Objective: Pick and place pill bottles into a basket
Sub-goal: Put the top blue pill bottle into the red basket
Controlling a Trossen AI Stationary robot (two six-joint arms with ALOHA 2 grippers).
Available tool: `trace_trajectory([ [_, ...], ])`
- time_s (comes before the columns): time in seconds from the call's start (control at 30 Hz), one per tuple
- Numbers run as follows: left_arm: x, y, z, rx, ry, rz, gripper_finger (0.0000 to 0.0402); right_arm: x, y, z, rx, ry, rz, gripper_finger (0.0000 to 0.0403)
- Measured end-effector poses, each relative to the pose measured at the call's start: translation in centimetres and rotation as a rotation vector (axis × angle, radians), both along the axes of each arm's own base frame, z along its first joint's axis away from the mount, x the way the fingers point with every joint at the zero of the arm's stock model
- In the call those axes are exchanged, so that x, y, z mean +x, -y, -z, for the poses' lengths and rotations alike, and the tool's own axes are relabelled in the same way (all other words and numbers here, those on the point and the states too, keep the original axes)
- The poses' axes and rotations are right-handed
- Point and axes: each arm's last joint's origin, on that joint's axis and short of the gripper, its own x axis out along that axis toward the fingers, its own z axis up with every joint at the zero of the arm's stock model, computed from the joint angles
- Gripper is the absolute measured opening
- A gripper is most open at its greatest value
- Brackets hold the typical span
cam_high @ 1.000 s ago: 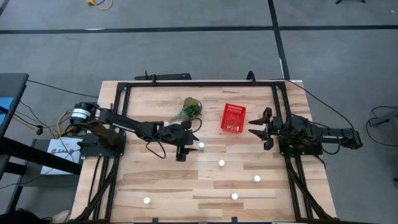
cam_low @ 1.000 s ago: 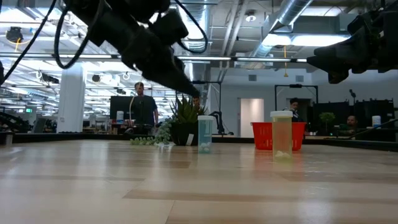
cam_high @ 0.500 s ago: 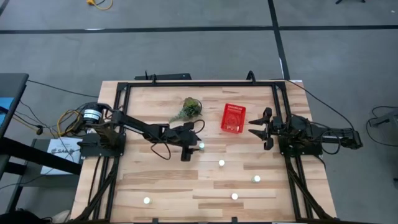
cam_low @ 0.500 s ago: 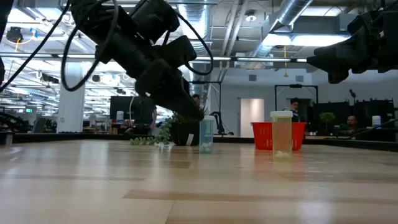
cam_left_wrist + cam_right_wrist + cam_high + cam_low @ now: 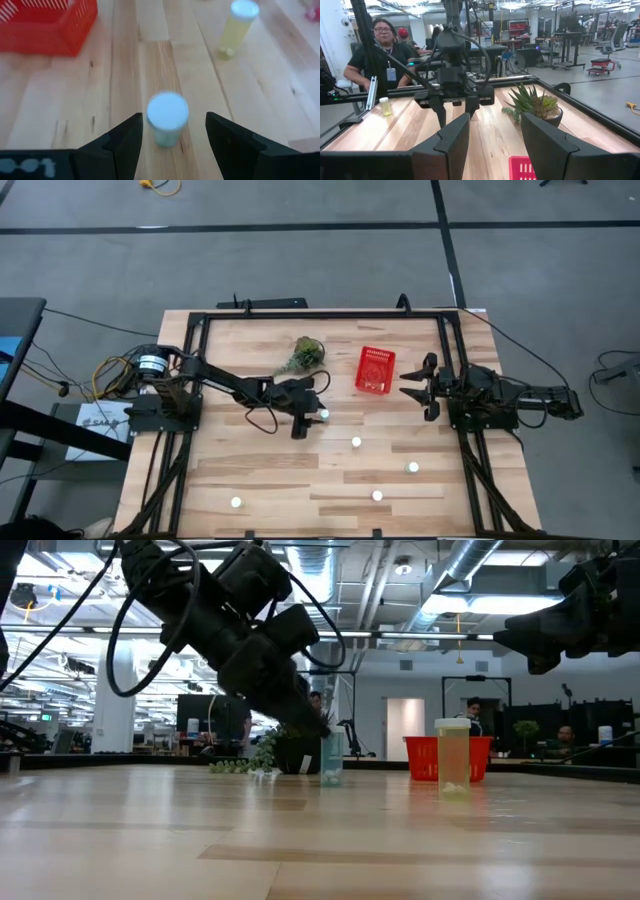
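My left gripper should close on the bottle now, since my fingertips are on either side of the pill bottle, level with its white cap (image 5: 324, 414) (image 5: 167, 111), and would hold it.
Several pill bottles with white caps stand upright on the wooden table. One pill bottle (image 5: 167, 117) (image 5: 323, 415) stands between the fingers of my left gripper (image 5: 174, 119) (image 5: 316, 410), which is open, slants down toward the bottle and shows a gap on each side of it. Three more bottles (image 5: 356, 442) (image 5: 413, 467) (image 5: 377, 496) stand toward the near right, and one (image 5: 236, 502) at the near left. The red basket (image 5: 375, 370) (image 5: 47, 25) stands beyond the left gripper. My right gripper (image 5: 415, 385) (image 5: 495, 132) waits open at the table's right, level, with nothing in it.
A green plant in a pot (image 5: 305, 355) (image 5: 532, 107) stands at the far middle, left of the basket. A black frame (image 5: 320, 313) runs around the table's far edge and sides. A person (image 5: 382, 45) stands beyond the table's left side.
My left gripper has come down and moved toward the table's right edge, bringing its open fingers around the pill bottle near the table's middle. The bottle has stayed where it was.
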Motion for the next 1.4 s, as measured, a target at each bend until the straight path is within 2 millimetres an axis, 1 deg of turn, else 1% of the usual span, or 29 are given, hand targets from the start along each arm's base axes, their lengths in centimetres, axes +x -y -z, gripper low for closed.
trace_trajectory([
  [0.2, 0.18, 0.02, -0.31, -0.006, 0.033, 0.007, 0.0208, 0.00, 0.00, -0.01, 0.000, 0.000, 0.000, 0.0173],
  [0.73, 0.08, 0.05, -0.16, -0.030, 0.013, 0.006, 0.0206, 0.00, 0.00, 0.00, 0.000, 0.000, 0.001, 0.0173],
  [0.83, 0.08, 0.00, -0.16, -0.021, 0.013, -0.008, 0.0189, 0.00, 0.00, -0.01, 0.000, 0.000, 0.000, 0.0173],
  [1.07, 0.09, -0.05, -0.16, -0.010, 0.014, -0.022, 0.0119, 0.00, 0.00, -0.01, 0.000, 0.000, 0.000, 0.0173],
  [1.17, 0.09, -0.05, -0.18, -0.009, 0.015, -0.021, 0.0100, 0.00, 0.00, -0.01, 0.000, 0.000, 0.001, 0.0173],
  [1.27, 0.14, -0.08, -0.27, -0.001, 0.026, -0.029, 0.0096, 0.00, 0.00, 0.00, 0.000, 0.000, 0.000, 0.0173],
  [1.4, 0.36, -0.12, -0.60, 0.006, 0.067, -0.042, 0.0112, 0.00, 0.00, -0.01, 0.000, 0.000, 0.000, 0.0173],
])
